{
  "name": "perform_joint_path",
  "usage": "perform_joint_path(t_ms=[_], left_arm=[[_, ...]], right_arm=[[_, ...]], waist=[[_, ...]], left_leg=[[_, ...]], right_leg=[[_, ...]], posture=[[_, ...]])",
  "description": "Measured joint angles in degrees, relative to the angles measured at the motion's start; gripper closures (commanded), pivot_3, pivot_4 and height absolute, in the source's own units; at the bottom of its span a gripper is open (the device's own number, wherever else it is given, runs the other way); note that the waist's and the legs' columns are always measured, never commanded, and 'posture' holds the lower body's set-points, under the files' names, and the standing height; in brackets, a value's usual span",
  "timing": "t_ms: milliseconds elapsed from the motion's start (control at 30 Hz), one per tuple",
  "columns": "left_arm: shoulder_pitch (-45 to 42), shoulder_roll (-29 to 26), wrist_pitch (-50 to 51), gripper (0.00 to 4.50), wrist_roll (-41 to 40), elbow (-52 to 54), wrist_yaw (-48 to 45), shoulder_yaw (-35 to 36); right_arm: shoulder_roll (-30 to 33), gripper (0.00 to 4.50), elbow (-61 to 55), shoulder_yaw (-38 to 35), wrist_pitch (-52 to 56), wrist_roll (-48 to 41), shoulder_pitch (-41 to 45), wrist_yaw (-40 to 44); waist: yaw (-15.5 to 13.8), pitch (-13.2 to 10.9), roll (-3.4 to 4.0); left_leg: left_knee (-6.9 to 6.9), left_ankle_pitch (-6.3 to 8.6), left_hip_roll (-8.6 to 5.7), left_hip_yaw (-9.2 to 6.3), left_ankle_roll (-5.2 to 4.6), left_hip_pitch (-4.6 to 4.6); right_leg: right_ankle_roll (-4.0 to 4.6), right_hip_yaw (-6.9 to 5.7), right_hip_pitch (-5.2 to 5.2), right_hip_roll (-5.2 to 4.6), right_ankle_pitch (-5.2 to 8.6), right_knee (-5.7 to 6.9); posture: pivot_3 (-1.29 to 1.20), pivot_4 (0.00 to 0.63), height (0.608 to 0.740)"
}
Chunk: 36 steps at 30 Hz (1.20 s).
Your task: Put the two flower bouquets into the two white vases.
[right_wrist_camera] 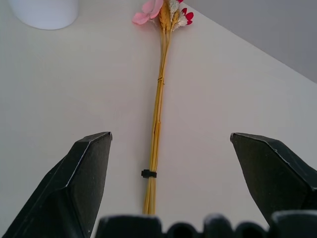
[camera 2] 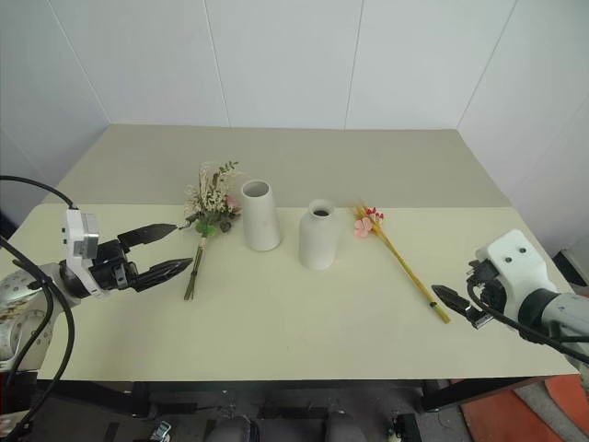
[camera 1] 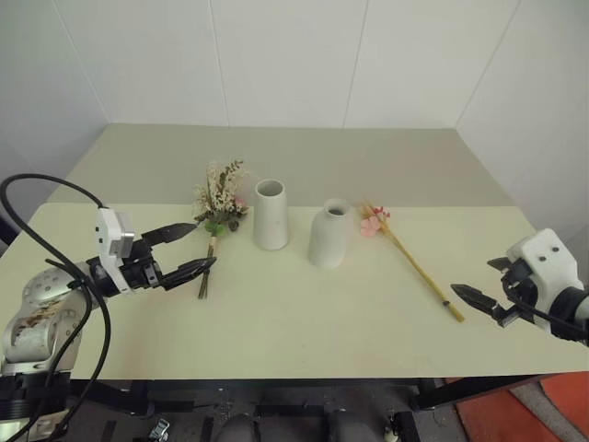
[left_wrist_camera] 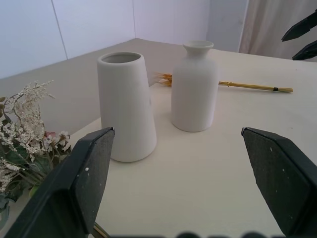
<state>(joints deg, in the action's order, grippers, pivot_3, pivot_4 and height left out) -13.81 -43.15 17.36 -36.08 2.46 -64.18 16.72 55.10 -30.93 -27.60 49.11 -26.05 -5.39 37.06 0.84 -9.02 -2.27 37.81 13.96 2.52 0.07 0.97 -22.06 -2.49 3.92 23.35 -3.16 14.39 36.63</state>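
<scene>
My right gripper will next grab the bare straw-yellow stems, as thin petals and plumes crowd the flower end of the slim bouquet.
Two white vases stand mid-table: a tapered wide-mouthed vase (camera 1: 271,215) and, to its right, a rounded narrow-necked vase (camera 1: 329,234). The bushy bouquet (camera 1: 219,205) of cream grasses, leaves and pink lies flat left of the tapered vase, stems toward me. The slim straw-yellow bouquet (camera 1: 410,261) lies right of the rounded vase, pink flower at its far end. My left gripper (camera 1: 191,247) hovers open just left of the bushy bouquet's stems. Near the slim bouquet's stem end, my right gripper (camera 1: 472,296) is open, and the stems (right_wrist_camera: 156,129) lie on the table below and beyond its fingertips.
The cream table (camera 1: 304,322) lies below both grippers, with its front edge nearer to me. White walls enclose the back and sides. A black cable (camera 1: 46,249) loops over my left arm.
</scene>
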Motion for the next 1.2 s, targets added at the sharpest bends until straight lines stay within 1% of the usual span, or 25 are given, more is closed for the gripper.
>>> perform_joint_path(t_ms=[333, 400, 433, 500, 600, 667, 700, 767, 867, 1033, 1133, 1200], left_arm=[[-2.15, 1.45, -0.31, 0.03, 0.27, 0.00, 1.30, -0.07], [-2.37, 1.43, -0.31, 0.03, 0.63, 0.07, 1.53, -0.39], [-2.97, 1.14, -0.30, 0.03, 1.27, 0.19, 1.27, -1.43], [-4.55, -0.32, -1.26, 0.03, 3.77, 0.55, -0.32, -4.39], [-8.65, -0.90, -4.21, 0.03, 7.75, 0.42, -2.76, -9.10], [-12.99, -0.75, -4.76, 0.03, 9.12, -0.93, -4.36, -12.11], [-14.11, -0.71, -4.77, 0.03, 9.25, -1.06, -4.73, -12.80], [-18.70, -0.60, -4.73, 0.03, 10.31, -3.04, -6.58, -15.37], [-21.95, -0.43, -4.72, 0.03, 11.59, -4.15, -8.33, -17.35], [-23.20, -0.28, -4.71, 0.03, 13.07, -5.13, -9.10, -18.62], [-23.16, 0.31, -4.73, 0.00, 13.24, -5.52, -9.08, -18.58], [-22.64, 0.37, -4.91, 0.00, 13.39, -5.55, -9.07, -18.48]], right_arm=[[0.00, 0.00, -0.02, 1.54, 0.13, 2.25, 0.30, -1.28], [0.00, 0.00, 0.05, 2.31, 0.75, 2.13, 1.54, -1.26], [0.01, 0.00, 0.17, 3.18, 1.84, 1.65, 3.81, -1.14], [0.39, 0.00, 1.05, 7.19, 3.92, 1.01, 10.10, -1.03], [1.35, 0.00, 4.72, 17.02, 6.63, 2.50, 20.20, -1.25], [1.04, 0.00, 10.45, 24.82, 8.85, 4.67, 27.71, -1.62], [0.74, 0.00, 11.86, 26.45, 9.34, 5.26, 29.43, -1.74], [-1.37, 0.00, 19.12, 33.78, 10.48, 8.16, 37.36, -1.48], [-4.08, 0.00, 26.50, 39.77, 10.45, 11.34, 42.70, -0.81], [-7.14, 0.00, 36.87, 43.76, 10.37, 14.28, 47.71, 0.46], [-9.25, 0.54, 42.74, 44.25, 9.93, 15.79, 50.37, 0.60], [-9.75, 1.21, 45.47, 44.72, 9.40, 16.56, 51.47, 1.40]], waist=[[0.01, 0.00, 0.00], [0.15, 0.00, 0.00], [0.26, 0.00, 0.00], [0.53, -0.01, -0.01], [0.53, -0.02, 0.00], [0.45, -0.02, 0.00], [0.30, -0.03, 0.01], [0.30, -0.02, 0.01], [0.21, -0.02, 0.01], [0.14, -0.03, 0.02], [0.16, -0.03, 0.03], [0.17, -0.04, 0.04]], left_leg=[[0.01, 0.00, 0.00, 0.00, 0.00, 0.00], [0.01, 0.00, 0.00, 0.00, 0.00, 0.02], [0.02, 0.00, 0.00, 0.01, 0.00, 0.03], [0.04, 0.00, 0.02, 0.01, 0.00, 0.09], [0.04, -0.01, 0.01, 0.01, -0.01, 0.05], [0.04, -0.01, -0.01, 0.01, -0.01, -0.03], [0.04, -0.01, -0.02, 0.00, -0.01, -0.18], [0.05, -0.01, -0.03, 0.01, -0.02, -0.44], [0.07, -0.02, -0.03, -0.01, -0.04, -0.86], [0.08, 0.00, -0.05, 0.00, -0.07, -1.12], [0.11, 0.00, -0.06, 0.00, -0.07, -1.12], [0.11, 0.00, -0.06, 0.00, -0.07, -1.09]], right_leg=[[0.02, 0.00, 0.00, 0.00, -0.02, 0.01], [0.01, 0.01, 0.00, 0.01, -0.02, 0.02], [0.00, 0.03, 0.00, 0.01, -0.02, 0.05], [-0.01, 0.04, -0.03, 0.05, -0.03, 0.04], [0.18, 0.03, 0.00, 0.06, -0.14, 0.02], [0.41, 0.03, 0.08, 0.05, -0.28, 0.01], [0.41, 0.03, 0.21, 0.04, -0.29, -0.01], [0.41, 0.04, 0.54, 0.04, -0.33, 0.02], [0.40, 0.03, 1.00, 0.05, -0.36, 0.14], [0.38, 0.00, 1.17, 0.00, -0.37, 0.11], [0.36, 0.00, 1.17, -0.01, -0.38, 0.07], [0.36, 0.00, 1.17, 0.00, -0.38, 0.10]], posture=[[0.00, 0.150, 0.740], [0.00, 0.150, 0.740], [0.00, 0.150, 0.740], [0.00, 0.150, 0.740], [0.00, 0.150, 0.740], [0.00, 0.150, 0.740], [0.00, 0.150, 0.740], [0.00, 0.150, 0.740], [0.00, 0.150, 0.740], [0.00, 0.150, 0.740], [0.00, 0.150, 0.740], [0.00, 0.150, 0.740]])
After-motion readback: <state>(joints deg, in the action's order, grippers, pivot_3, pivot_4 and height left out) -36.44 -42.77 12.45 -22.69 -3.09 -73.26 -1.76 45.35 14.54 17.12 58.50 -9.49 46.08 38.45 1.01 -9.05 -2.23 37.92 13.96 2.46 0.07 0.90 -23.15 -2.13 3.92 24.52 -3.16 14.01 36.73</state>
